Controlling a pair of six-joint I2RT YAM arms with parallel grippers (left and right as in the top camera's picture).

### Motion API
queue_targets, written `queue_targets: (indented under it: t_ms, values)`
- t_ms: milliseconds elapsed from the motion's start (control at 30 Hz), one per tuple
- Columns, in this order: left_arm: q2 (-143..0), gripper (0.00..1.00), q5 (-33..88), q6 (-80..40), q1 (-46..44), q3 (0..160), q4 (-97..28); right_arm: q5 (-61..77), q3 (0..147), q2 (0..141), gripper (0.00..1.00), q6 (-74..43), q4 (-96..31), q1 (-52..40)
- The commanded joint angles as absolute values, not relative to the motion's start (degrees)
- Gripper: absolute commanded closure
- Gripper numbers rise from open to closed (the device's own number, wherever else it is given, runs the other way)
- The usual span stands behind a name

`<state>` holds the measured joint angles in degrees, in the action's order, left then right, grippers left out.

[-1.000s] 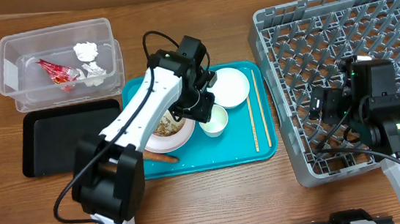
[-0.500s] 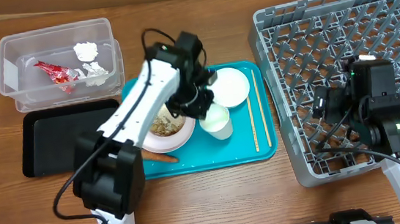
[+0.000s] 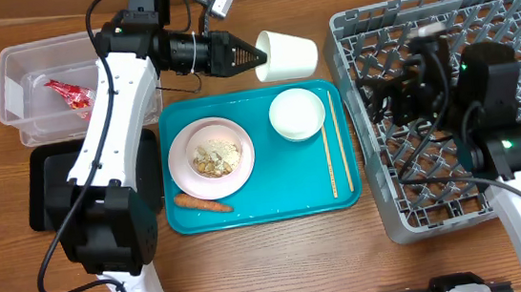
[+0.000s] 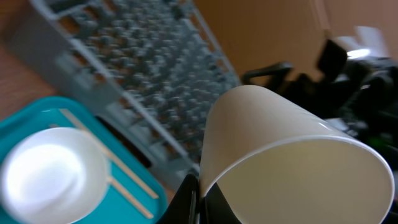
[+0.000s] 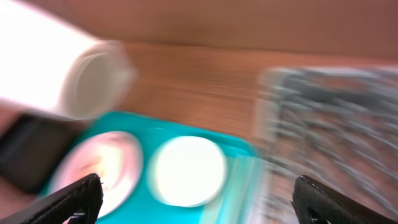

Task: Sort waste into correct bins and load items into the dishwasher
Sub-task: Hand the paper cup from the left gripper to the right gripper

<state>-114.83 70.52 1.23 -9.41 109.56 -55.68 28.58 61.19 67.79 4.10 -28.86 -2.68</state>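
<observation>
The robot's next job is loading the small white cup, so its right gripper needs to grip the cup across its outer sides from the cup's base end [image 3: 296,56] [image 5: 69,73]. This leaves the cup's rim free.
My left gripper [image 3: 260,56] is shut on the rim of the small white cup [image 3: 288,55] and holds it on its side in the air above the far edge of the teal tray; the cup fills the lower right of the left wrist view [image 4: 292,155]. The plate [image 3: 211,157] holds beige food scraps [image 3: 216,155]. The carrot [image 3: 204,203] lies by it. The white bowl [image 3: 297,114] and chopsticks [image 3: 334,139] lie on the tray. My right gripper [image 3: 375,95] is open above the grey dish rack [image 3: 478,10], facing the cup [image 5: 68,68]. A red wrapper [image 3: 72,95] lies in the clear tub [image 3: 18,64].
The teal serving tray [image 3: 284,187] lies in the middle of the wooden table. The shallow black tray [image 3: 51,209] sits at the left, in front of the clear tub. The right wrist view is blurred by motion.
My left gripper took the cup off the teal tray, lifted it and swung it up and to the far side, tipping it sideways. My right arm swung left over the rack.
</observation>
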Motion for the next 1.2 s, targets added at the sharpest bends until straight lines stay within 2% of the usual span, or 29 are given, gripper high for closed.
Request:
queue_targets:
  t_ms: [0,200,567,933,1167]
  values:
    - [-115.28,0.96,83.57,-0.21,-10.61,110.72,-55.48,57.49,62.70,69.56,0.00,12.58,-24.91,-2.83]
    - [-115.28,0.96,86.56,-0.21,-11.55,110.72,-55.42,67.09,62.70,71.02,0.00,12.71,-16.45,-2.83]
    - [-115.28,0.96,90.59,-1.52,-14.06,110.72,-55.48,66.22,62.70,71.42,0.00,15.49,-13.82,-2.83]
    - [-115.28,0.96,88.68,-1.98,-17.39,110.72,-55.70,62.74,62.70,72.66,0.00,16.56,-10.98,-2.83]
    - [-115.28,0.96,87.90,-2.39,-17.39,110.72,-56.53,62.85,62.70,72.66,0.07,16.56,-5.61,-2.81]
